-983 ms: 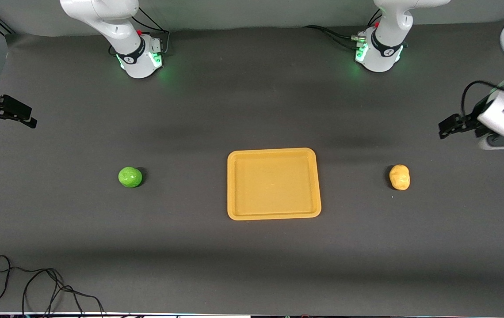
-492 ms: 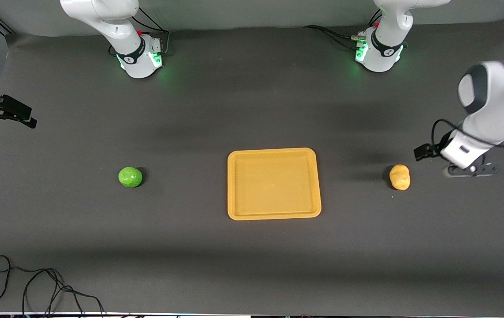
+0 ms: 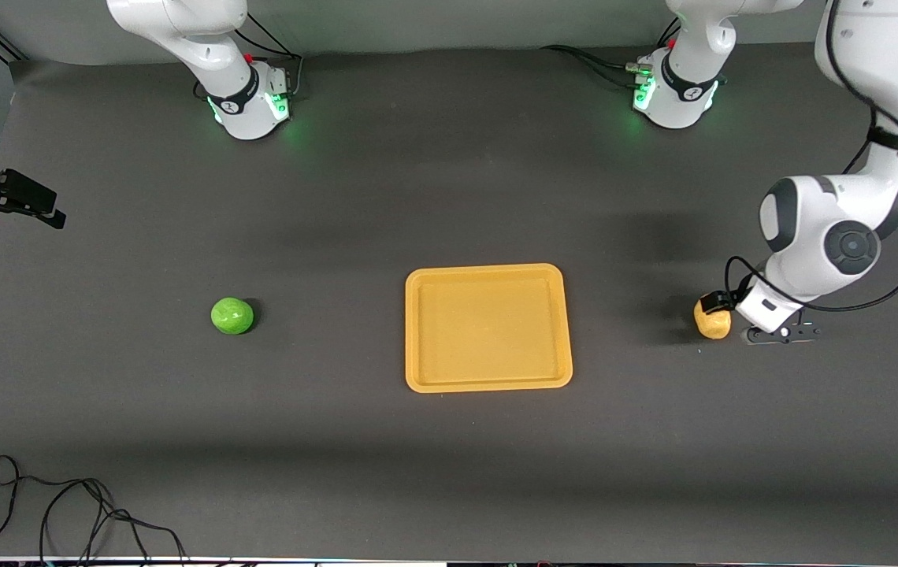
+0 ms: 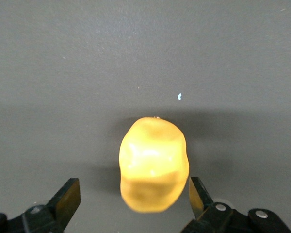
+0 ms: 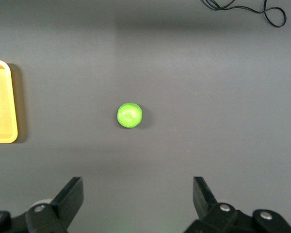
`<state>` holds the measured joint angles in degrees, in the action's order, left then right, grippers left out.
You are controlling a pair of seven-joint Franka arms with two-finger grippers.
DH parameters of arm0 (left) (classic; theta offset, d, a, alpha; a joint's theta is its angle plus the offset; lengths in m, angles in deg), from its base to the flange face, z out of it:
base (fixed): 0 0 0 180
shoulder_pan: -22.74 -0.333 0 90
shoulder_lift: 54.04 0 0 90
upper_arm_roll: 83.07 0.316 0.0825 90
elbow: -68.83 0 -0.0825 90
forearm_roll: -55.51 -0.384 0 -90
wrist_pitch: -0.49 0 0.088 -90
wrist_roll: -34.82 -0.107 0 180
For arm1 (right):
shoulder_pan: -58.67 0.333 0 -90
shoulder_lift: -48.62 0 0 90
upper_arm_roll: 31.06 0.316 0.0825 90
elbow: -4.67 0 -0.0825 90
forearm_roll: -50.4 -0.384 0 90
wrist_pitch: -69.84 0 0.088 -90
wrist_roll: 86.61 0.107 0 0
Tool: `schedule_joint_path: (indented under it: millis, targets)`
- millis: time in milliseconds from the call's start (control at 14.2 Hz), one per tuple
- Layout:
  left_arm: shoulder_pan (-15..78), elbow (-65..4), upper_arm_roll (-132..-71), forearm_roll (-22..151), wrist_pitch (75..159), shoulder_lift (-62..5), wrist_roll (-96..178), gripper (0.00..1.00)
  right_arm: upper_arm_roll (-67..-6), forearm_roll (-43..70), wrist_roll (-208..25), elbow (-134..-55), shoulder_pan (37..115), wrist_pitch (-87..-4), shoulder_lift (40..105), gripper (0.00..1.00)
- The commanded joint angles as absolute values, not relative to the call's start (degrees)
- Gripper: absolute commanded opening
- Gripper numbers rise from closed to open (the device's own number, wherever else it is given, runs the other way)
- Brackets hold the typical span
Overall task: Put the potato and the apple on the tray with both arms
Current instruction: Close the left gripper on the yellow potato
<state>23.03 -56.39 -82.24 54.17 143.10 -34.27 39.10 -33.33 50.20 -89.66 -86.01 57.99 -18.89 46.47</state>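
My left gripper should lower before closing on the potato; its fingers stop above the potato's sides in the left wrist view.
The yellow-tan potato (image 3: 713, 320) lies on the dark table toward the left arm's end. My left gripper (image 3: 721, 313) is low over it and open; in the left wrist view the potato (image 4: 154, 162) sits between the two fingers of the left gripper (image 4: 134, 191), with a gap on one side. The green apple (image 3: 232, 315) lies toward the right arm's end. My right gripper (image 3: 20, 203) waits open and empty above that end; its wrist view shows the right gripper (image 5: 138, 190) well above the apple (image 5: 129, 115). The orange-yellow tray (image 3: 488, 270) lies empty between the two fruits.
A black cable (image 3: 63, 512) loops at the table's near edge toward the right arm's end, and shows in the right wrist view (image 5: 242, 9). The tray's rim (image 5: 12, 104) shows there too. Both arm bases stand far from the front camera.
My left arm has swung in from the table's end and come down, so its open gripper now straddles the potato. The right gripper, apple, potato and tray have not moved.
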Motion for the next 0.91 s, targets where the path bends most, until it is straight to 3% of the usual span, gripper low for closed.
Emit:
schedule_joint_path:
  millis: [0,281,492,562,843]
  targets:
    - [23.8,-58.1,-82.0,53.8,146.9,-33.1,40.6,1.00,-33.4,50.8,-90.7,-85.6,58.5,-18.7,46.2,1.00]
    - [23.8,-59.0,-82.1,54.2,151.3,-31.1,41.1,0.99,-33.4,50.7,-90.0,-85.7,58.5,-18.4,46.2,1.00]
    - [24.6,-58.7,-82.1,54.2,150.7,-31.4,42.6,0.55,-33.4,50.6,-90.0,-85.7,58.6,-18.4,46.3,1.00]
    - [24.6,-58.4,-82.1,54.2,150.3,-31.8,42.7,0.45,-33.4,50.6,-90.0,-85.6,58.5,-18.4,46.3,1.00]
    - [24.6,-58.0,-82.4,54.2,149.5,-34.3,42.7,0.30,-33.3,50.5,-89.1,-84.8,58.8,-17.6,46.7,1.00]
